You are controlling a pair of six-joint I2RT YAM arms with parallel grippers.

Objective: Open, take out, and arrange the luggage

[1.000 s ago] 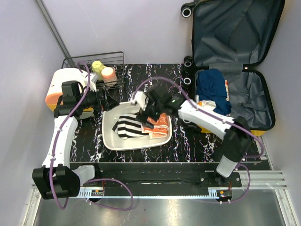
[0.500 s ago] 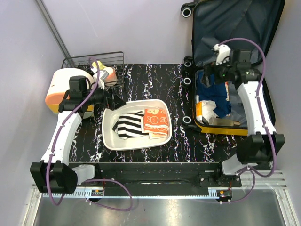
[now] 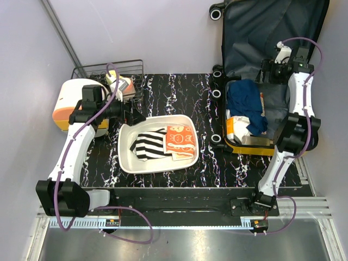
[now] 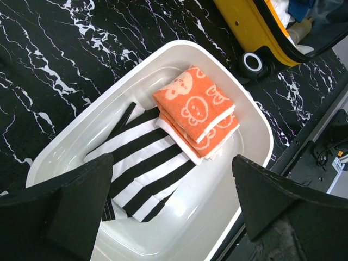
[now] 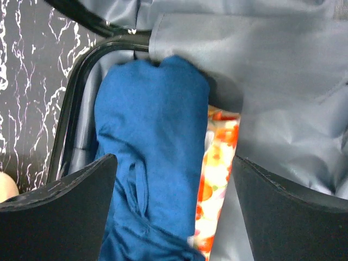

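Next, my right gripper pinches the blue garment near its end (image 3: 243, 89) (image 5: 162, 93) at the case's back edge, which leaves cloth free to hand to my left gripper.
The luggage (image 3: 261, 32) lies open at the right, its lid propped against the back wall and its yellow shell (image 4: 239, 24) beside the tray. Inside, a blue garment (image 5: 149, 136) lies on a floral item (image 5: 217, 179) against the grey lining (image 5: 288, 109). My right gripper (image 5: 174, 163) hangs open over the blue garment, nothing between its fingers; in the top view it (image 3: 267, 73) is at the case's back edge. My left gripper (image 4: 173, 163) stands open above the white tray (image 4: 255, 119), which holds a striped cloth (image 4: 147, 163) and a folded orange towel (image 4: 196, 111).
A wire basket (image 3: 117, 76) with cups stands at the back left, next to a cream-and-orange round container (image 3: 68, 100). The tray (image 3: 130, 163) sits mid-table on the black marbled surface. A suitcase wheel (image 4: 253, 61) faces the tray. Walls close in on both sides.
My right arm has swung from the tray over to the open case, then further back along it. The orange towel now lies in the tray. The left arm barely shifted.
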